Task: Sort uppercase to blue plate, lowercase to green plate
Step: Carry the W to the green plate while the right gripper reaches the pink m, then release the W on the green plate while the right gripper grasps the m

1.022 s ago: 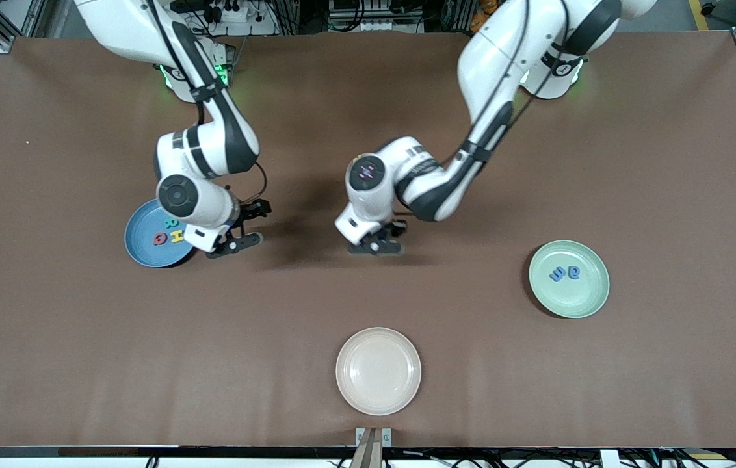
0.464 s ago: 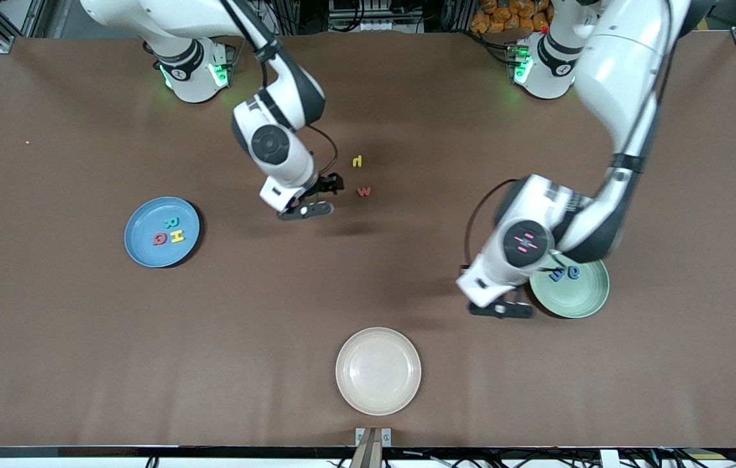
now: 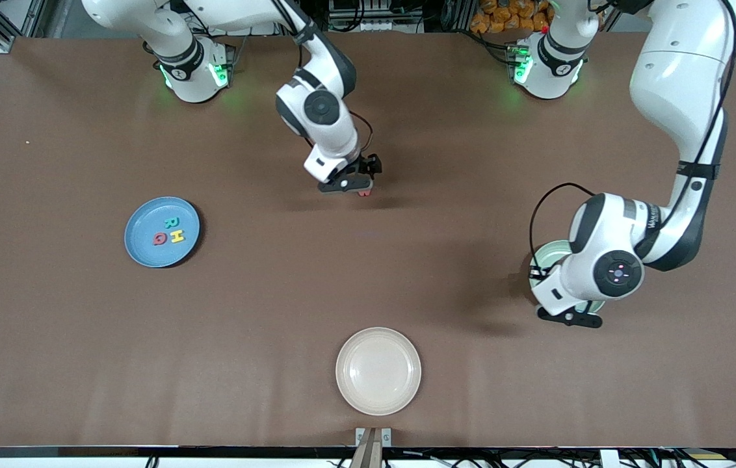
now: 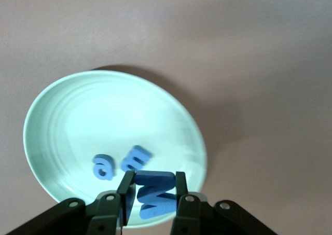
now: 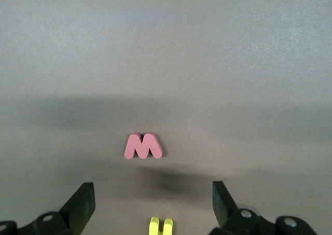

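Note:
The pink uppercase M [image 3: 365, 192] [image 5: 143, 146] is past my right gripper's open fingers, so it isn't time to close yet. My right gripper should lower about 4 cm toward the M first, then close on it.
My left gripper [image 4: 152, 194] is shut on a blue w-shaped lowercase letter [image 4: 154, 189] and hangs over the rim of the green plate [image 4: 78, 115]. Two more blue lowercase letters [image 4: 102, 166] lie in that plate. In the front view the left arm hides most of the green plate [image 3: 545, 250]. My right gripper [image 5: 151, 199] is open above the bare table, over a small yellow lowercase letter [image 5: 161, 226], with the pink uppercase M [image 5: 143, 146] lying just past its fingertips. The blue plate [image 3: 142, 224] holds a teal R [image 3: 171, 223], a yellow H [image 3: 177, 236] and a red round letter [image 3: 159, 239].
A cream-white plate [image 3: 378, 370] with nothing in it sits near the table's front edge, about midway along it. The brown table [image 3: 82, 338] stretches wide around all three plates.
The right arm swung from beside the blue plate to the pink M and yellow letter at mid-table. The left arm carried the blue letter from there to over the green plate.

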Motion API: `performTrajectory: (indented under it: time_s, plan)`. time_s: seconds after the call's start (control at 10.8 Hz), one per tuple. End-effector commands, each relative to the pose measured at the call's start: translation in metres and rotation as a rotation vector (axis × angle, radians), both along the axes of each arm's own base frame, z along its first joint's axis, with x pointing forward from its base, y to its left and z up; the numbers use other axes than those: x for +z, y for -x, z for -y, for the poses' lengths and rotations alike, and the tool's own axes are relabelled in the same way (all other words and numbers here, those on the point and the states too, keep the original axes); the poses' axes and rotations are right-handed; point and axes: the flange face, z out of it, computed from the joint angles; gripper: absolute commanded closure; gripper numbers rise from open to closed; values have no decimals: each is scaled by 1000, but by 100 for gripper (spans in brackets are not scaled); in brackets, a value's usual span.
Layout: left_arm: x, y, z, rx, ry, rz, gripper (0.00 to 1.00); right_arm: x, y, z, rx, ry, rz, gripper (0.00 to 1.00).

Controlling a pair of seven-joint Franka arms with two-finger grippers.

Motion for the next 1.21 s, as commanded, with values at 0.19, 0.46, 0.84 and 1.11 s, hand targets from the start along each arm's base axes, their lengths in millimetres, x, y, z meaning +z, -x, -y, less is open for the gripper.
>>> performTrajectory:
  time_s: [0.19, 0.46, 0.84, 1.11]
  plan:
    - [-20, 22, -34, -5, 28, 26, 0, -12, -10, -25, -51, 30, 75, 0]
    - [34, 9, -35, 5, 30, 112, 0, -22, -13, -32, -58, 14, 74, 5]
    - [144, 25, -25, -4, -22, 136, 0, -24, -6, -33, -36, -5, 77, 14]
    - [208, 50, -13, 33, 23, 130, 0, -32, 1, -27, -21, -31, 89, 16]
